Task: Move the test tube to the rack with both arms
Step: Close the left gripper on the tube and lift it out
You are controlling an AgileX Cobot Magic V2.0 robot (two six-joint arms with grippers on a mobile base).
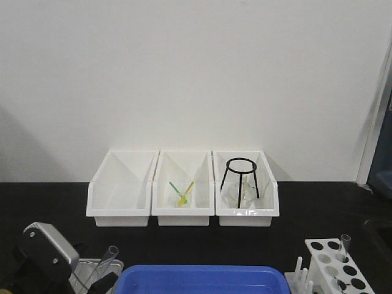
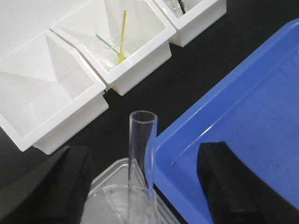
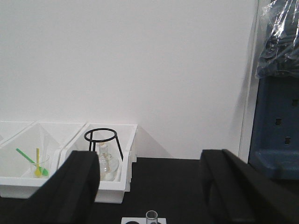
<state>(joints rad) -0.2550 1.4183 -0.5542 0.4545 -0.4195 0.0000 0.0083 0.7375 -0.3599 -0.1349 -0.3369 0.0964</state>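
Note:
The test tube's open rim (image 1: 113, 250) should stay free for the transfer to the rack. My left gripper will next grab the test tube's glass body below the test tube's rim (image 1: 104, 263).
A clear test tube (image 2: 142, 140) leans up out of a clear container (image 2: 110, 196) at the front left, beside the blue tray. My left gripper (image 2: 145, 154) is open, its black fingers (image 2: 51, 186) wide on either side of the tube and not touching it. In the front view the same tube (image 1: 109, 256) shows next to the left arm's grey housing (image 1: 46, 245). The white rack (image 1: 334, 269) stands at the front right with a second tube (image 1: 345, 244) upright in a hole. My right gripper (image 3: 150, 158) is open short of that rack (image 3: 127, 219), out of the front view, holding nothing.
Three white bins (image 1: 119, 208) line the back of the black table. The middle bin holds yellow and green sticks (image 1: 182, 195); the right bin holds a black tripod stand (image 1: 242, 174) over a glass flask. A blue tray (image 1: 202, 278) fills the front centre.

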